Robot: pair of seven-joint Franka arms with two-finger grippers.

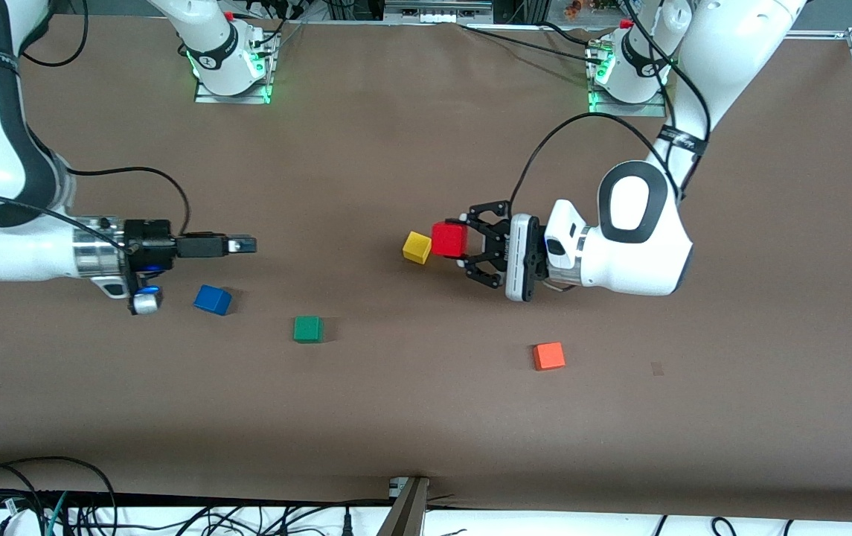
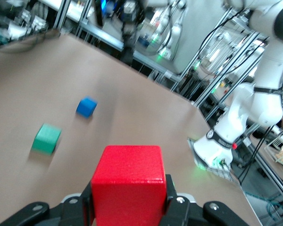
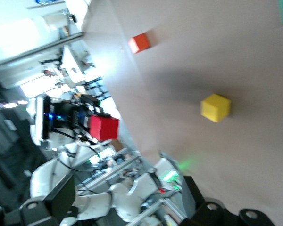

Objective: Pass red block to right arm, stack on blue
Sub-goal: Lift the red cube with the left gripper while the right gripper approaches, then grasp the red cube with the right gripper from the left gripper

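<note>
The red block should go on blue, so my right gripper will next grab the block by its loose end (image 1: 441,240) (image 3: 110,129). The black fingers of my left gripper cover one end of the red block.
My left gripper (image 1: 457,240) is shut on the red block (image 1: 448,239) and holds it above the table, well higher than the yellow cube (image 1: 417,247). In the left wrist view the red block (image 2: 127,183) sits squarely between the black claw fingers (image 2: 178,207). The right wrist view shows the red block (image 3: 103,128) held in the air by the left gripper (image 3: 82,121). My right gripper (image 1: 245,244) is open and empty, level above the table and pointing toward the left gripper. The blue cube (image 1: 212,299) lies on the table close below it, and also shows in the left wrist view (image 2: 86,107).
A green cube (image 1: 308,329) lies beside the blue cube, toward the left arm's end. An orange cube (image 1: 548,356) lies nearer the front camera than the left gripper. Both arm bases (image 1: 231,63) stand along the table's back edge.
</note>
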